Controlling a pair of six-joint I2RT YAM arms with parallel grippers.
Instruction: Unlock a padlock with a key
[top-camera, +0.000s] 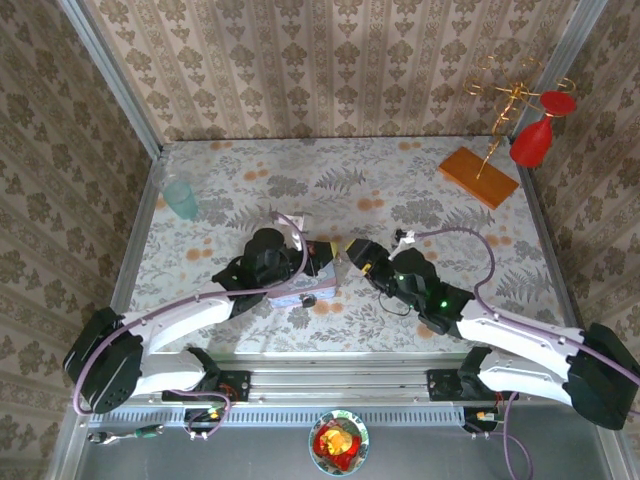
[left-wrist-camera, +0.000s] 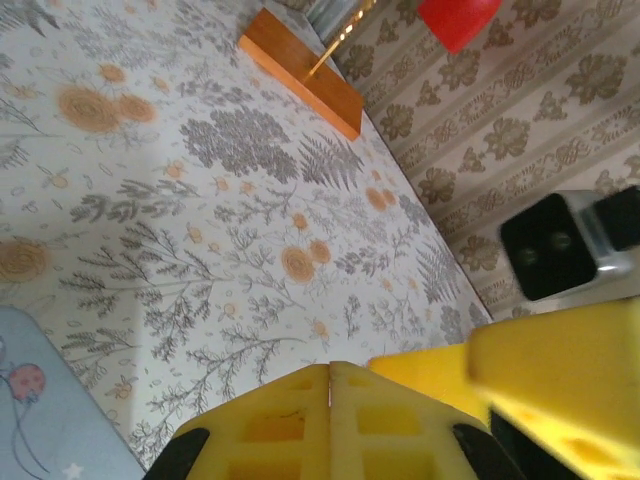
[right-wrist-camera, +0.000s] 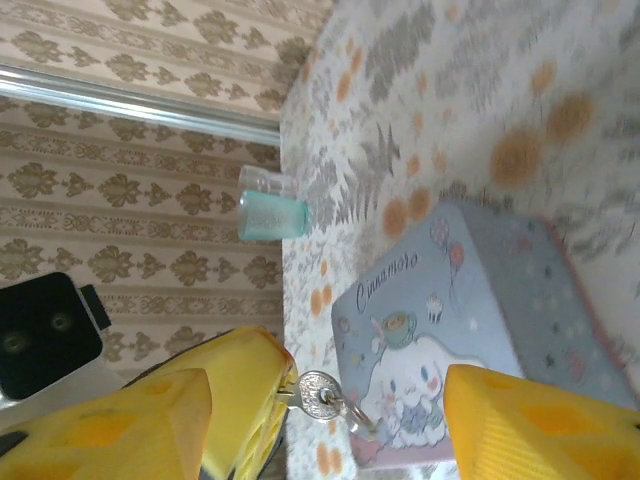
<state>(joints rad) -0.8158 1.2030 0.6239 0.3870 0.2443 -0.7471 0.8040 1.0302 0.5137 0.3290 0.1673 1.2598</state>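
The right gripper grips the key by its round head (top-camera: 338, 259) (right-wrist-camera: 319, 394) next, which leaves the blade free to insert and turn in the padlock.
My left gripper (left-wrist-camera: 330, 400) is shut, its yellow pads (right-wrist-camera: 245, 395) pressed on the blade of a small silver key (right-wrist-camera: 325, 393). The key's round head and ring stick out toward the pastel cartoon tin (right-wrist-camera: 480, 320). My right gripper (right-wrist-camera: 325, 430) stands open around the key, one finger on each side, touching nothing. From above, both grippers meet over the tin (top-camera: 312, 280): left gripper (top-camera: 322, 258), right gripper (top-camera: 356, 256). A tiny dark object (top-camera: 308, 300), apparently the padlock, hangs on the front of the tin.
A teal cup (top-camera: 181, 198) stands at the back left. A wooden base with a golden stand (top-camera: 478, 176) and a red glass (top-camera: 535, 140) sit at the back right. Patterned walls close in the table on three sides.
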